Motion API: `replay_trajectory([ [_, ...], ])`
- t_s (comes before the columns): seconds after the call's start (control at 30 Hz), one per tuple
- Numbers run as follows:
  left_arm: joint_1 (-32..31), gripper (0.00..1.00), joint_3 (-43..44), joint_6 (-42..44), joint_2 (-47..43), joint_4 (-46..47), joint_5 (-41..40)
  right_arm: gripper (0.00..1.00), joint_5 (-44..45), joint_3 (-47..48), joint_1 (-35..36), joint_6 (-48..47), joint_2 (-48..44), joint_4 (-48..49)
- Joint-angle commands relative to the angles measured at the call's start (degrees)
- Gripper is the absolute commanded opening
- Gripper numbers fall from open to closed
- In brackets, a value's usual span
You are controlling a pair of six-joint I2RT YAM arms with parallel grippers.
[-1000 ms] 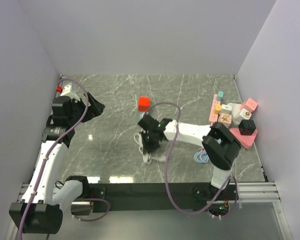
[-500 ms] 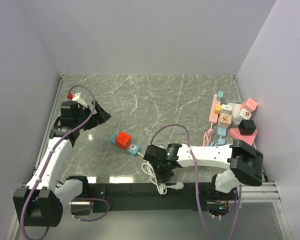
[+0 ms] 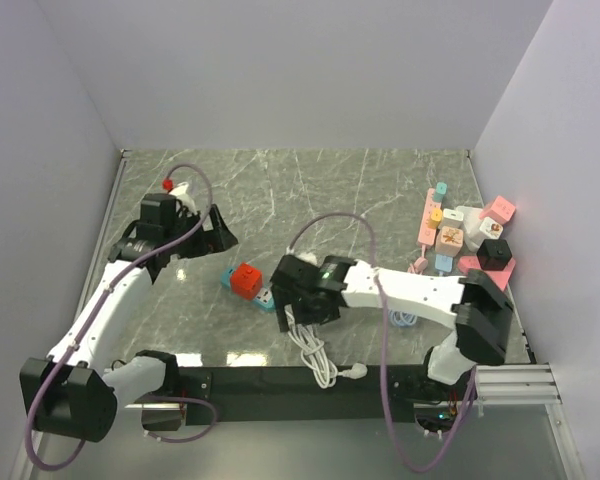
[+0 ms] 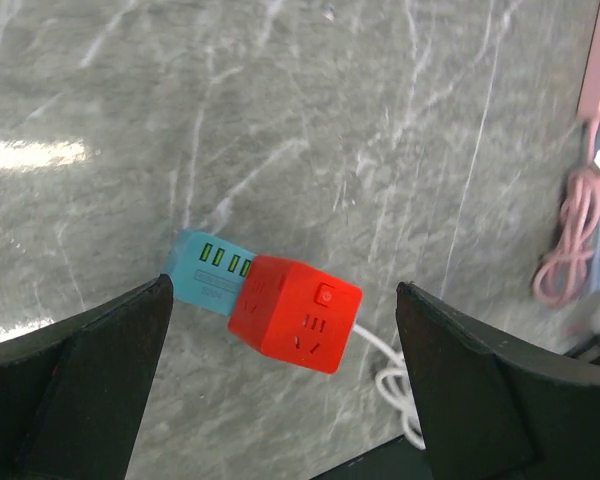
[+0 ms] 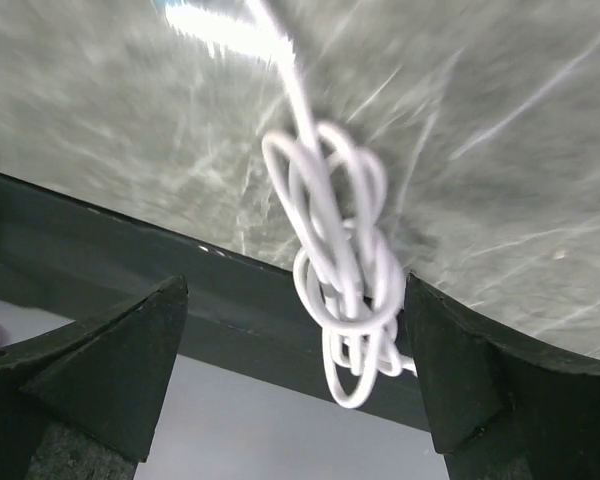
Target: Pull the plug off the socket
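Note:
The red cube (image 3: 245,281) (image 4: 295,314) needs to be pulled off, so my left gripper will next grab its sides that face the socket strip's ends. This leaves the light-blue socket strip free.
A red cube (image 3: 245,281) with socket holes and a button sits joined to a light-blue socket strip (image 3: 230,274) on the marble table. In the left wrist view the red cube (image 4: 295,314) hides the strip's (image 4: 205,268) middle. A white cable (image 4: 385,365) leads away from them to a knotted coil (image 3: 315,352) at the table's front edge, ending in a white plug (image 3: 358,370). My left gripper (image 3: 220,233) hovers open above and left of the cube (image 4: 282,286). My right gripper (image 3: 288,312) is open over the coil (image 5: 340,290), whose loops lie across the table's front edge (image 5: 295,282).
A pink power strip (image 3: 426,215) with several coloured plugs and cubes lies at the right wall, with a black cube (image 3: 492,253) and pink and blue cables (image 3: 408,314) beside it. The black front rail (image 3: 280,380) borders the table. Walls close in left and right.
The right gripper has opened and let go of the white cable, moving back from the front edge towards the cube. The left gripper has moved right, closer to the cube.

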Motion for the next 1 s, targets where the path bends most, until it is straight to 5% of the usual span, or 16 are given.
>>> replay_trajectory([
  [0.0,-4.43,0.99,4.99,8.67,2.5,-4.09,-1.21,0.95,0.54,0.52,-4.83,-1.25,-8.04,0.62],
  [0.27,-17.52,0.99,8.25,15.0,12.68,-6.03,-8.41,0.96,-4.91,-0.73,-13.45,-2.83,-13.61,1.6],
  [0.53,-23.87,0.99,10.01,16.59,18.33,-7.7,-18.27,0.96,-8.69,-5.81,-16.79,-2.74,-15.71,7.82],
  [0.83,-27.65,0.78,7.64,15.01,20.09,-7.61,-17.56,0.96,-19.23,-10.83,-19.43,-8.36,-12.82,21.26],
  [0.97,-28.09,0.77,5.45,13.69,19.12,-6.91,-17.56,0.96,-21.35,-10.92,-21.44,-11.0,-8.79,25.06],
])
